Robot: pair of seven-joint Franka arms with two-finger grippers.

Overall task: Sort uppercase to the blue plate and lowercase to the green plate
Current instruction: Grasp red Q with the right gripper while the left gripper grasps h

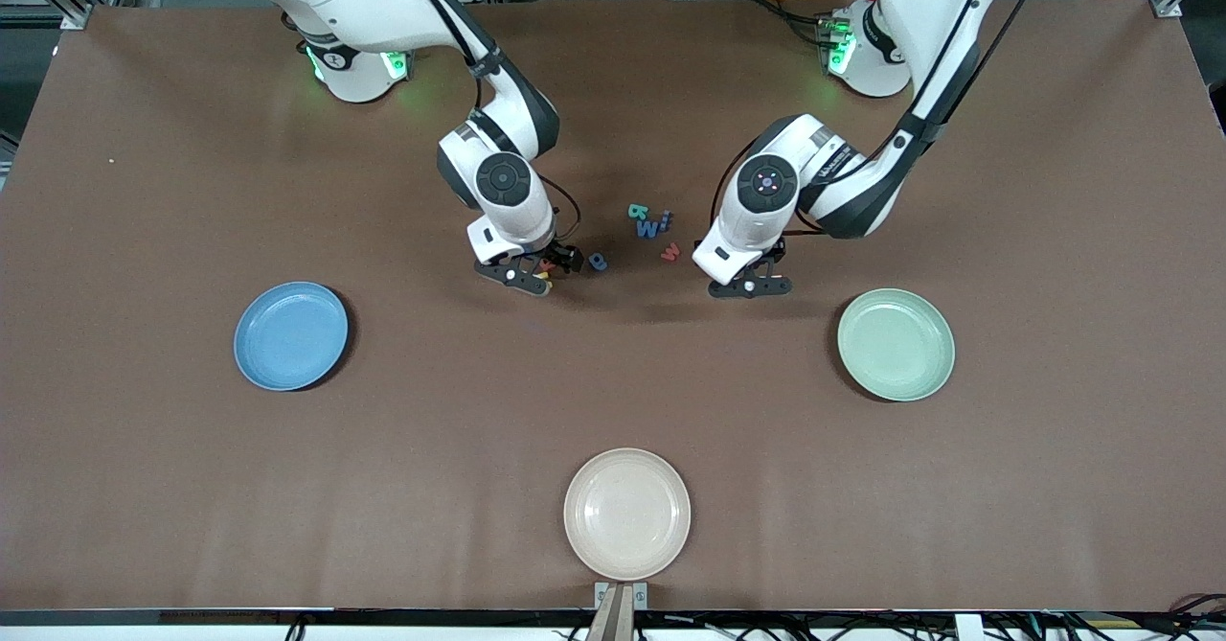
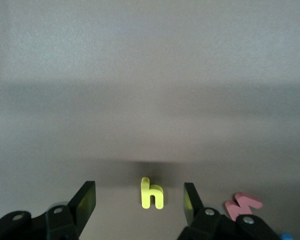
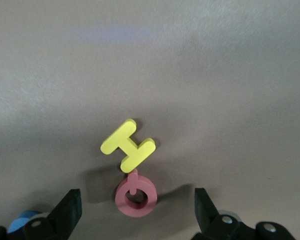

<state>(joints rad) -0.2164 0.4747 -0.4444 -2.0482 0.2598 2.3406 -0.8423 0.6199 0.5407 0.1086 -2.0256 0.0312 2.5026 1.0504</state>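
My right gripper's fingers are down at the table around the red Q (image 1: 548, 265) (image 3: 136, 210), so it is now time to close. Closing now would catch the Q.
My right gripper (image 1: 525, 275) is open and low over the table. The red Q (image 3: 136, 197) lies between its fingers, touching the yellow H (image 3: 127, 145). The blue a lies beside it. My left gripper (image 1: 750, 284) is open and low, with the yellow h (image 2: 151, 193) between its fingers (image 2: 86, 196). The red w (image 1: 670, 252) lies next to it and also shows in the left wrist view (image 2: 242, 205). The teal R (image 1: 637, 211), blue W (image 1: 649, 228) and a small blue letter (image 1: 667, 219) lie between the arms. The blue plate (image 1: 290, 335) and green plate (image 1: 896, 344) hold nothing.
A cream-beige plate (image 1: 626, 513) sits nearest the front camera, at the table's middle. The blue plate is toward the right arm's end, the green plate toward the left arm's end. Bare brown table lies around the plates.
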